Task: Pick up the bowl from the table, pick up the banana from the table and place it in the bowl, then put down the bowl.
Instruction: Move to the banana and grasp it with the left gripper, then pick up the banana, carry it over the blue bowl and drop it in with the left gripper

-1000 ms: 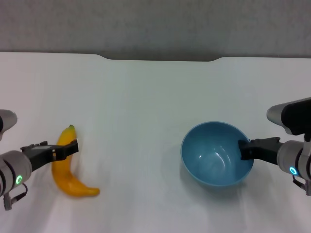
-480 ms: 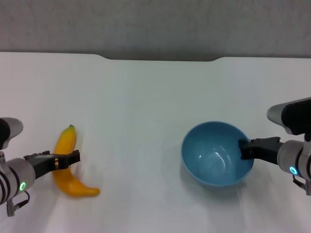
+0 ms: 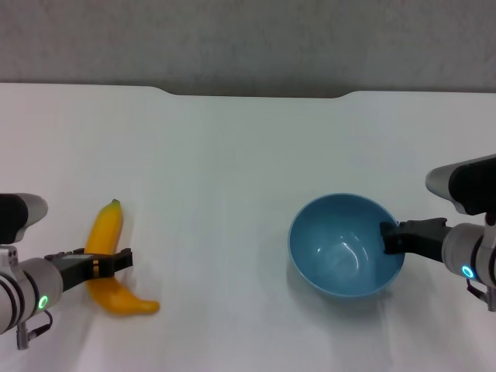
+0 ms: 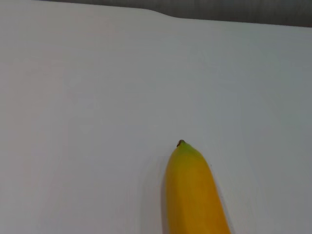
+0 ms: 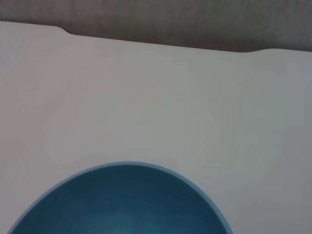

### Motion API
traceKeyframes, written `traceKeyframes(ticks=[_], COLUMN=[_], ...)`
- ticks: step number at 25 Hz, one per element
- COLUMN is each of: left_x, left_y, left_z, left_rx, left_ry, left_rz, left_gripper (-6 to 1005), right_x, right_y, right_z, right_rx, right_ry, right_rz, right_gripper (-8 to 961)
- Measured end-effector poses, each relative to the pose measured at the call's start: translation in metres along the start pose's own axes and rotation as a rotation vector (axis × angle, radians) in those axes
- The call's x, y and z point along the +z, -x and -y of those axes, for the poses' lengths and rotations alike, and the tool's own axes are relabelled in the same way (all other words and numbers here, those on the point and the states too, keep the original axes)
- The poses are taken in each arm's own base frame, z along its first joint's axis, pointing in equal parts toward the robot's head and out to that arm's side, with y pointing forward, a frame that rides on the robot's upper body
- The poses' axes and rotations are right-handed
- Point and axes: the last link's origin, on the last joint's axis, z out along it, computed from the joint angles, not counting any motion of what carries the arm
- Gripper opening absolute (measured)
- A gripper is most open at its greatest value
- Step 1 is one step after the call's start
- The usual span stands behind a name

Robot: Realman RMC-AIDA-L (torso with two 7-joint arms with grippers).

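Note:
My left gripper's fingers reach down over the banana's middle (image 3: 105,284), one on either side of it. My left gripper needs to close now and would hold the banana.
The yellow banana (image 3: 118,297) lies on the white table (image 3: 232,155) at the near left, its stem tip pointing away from me. My left gripper (image 3: 116,262) reaches across the banana's middle, open, and its dark fingers (image 3: 99,264) lie over the fruit. In the left wrist view only the banana (image 4: 194,195) tip end shows. At the near right sits the light-blue bowl (image 3: 341,246), its hollow facing up. My right gripper (image 3: 391,236) is shut on the bowl's right rim. The right wrist view shows the bowl's (image 5: 122,202) far rim.
The table's far edge has a shallow cut-out (image 3: 256,94) in the middle, with a grey wall behind it. Bare white tabletop separates the banana from the bowl.
My left gripper has come down over the banana toward the table. The banana, the bowl and the right gripper have stayed put.

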Motion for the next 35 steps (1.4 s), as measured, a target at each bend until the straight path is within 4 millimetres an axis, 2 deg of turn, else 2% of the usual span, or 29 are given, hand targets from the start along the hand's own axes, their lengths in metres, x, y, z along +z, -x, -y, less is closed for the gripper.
traceKeyframes(ticks=[4, 10, 14, 21, 29, 35], left_x=[0.001, 0.0, 0.0, -0.001, -0.024, -0.038], left_y=[0.0, -0.001, -0.001, -0.002, -0.03, -0.046], left_z=[-0.001, -0.001, 0.0, 0.0, -0.011, -0.036], left_rx=[0.006, 0.01, 0.013, 0.014, -0.014, -0.042], left_ry=[0.001, 0.003, 0.001, 0.004, 0.055, 0.192], left_rz=[0.003, -0.002, 0.0, -0.002, -0.114, -0.152], left_gripper=[878, 704, 536, 536, 535, 533], right_x=[0.0, -0.001, -0.001, -0.002, -0.002, -0.001], right_y=[-0.001, -0.002, -0.001, 0.0, -0.003, 0.0], right_z=[0.0, 0.0, 0.0, 0.001, 0.002, -0.004], right_rx=[0.001, -0.005, -0.004, -0.003, 0.001, -0.009], right_ry=[0.0, -0.001, -0.001, -0.002, -0.007, 0.007], right_rz=[0.0, -0.001, 0.002, 0.008, 0.011, 0.018], right_gripper=[40, 41, 41, 42, 43, 44])
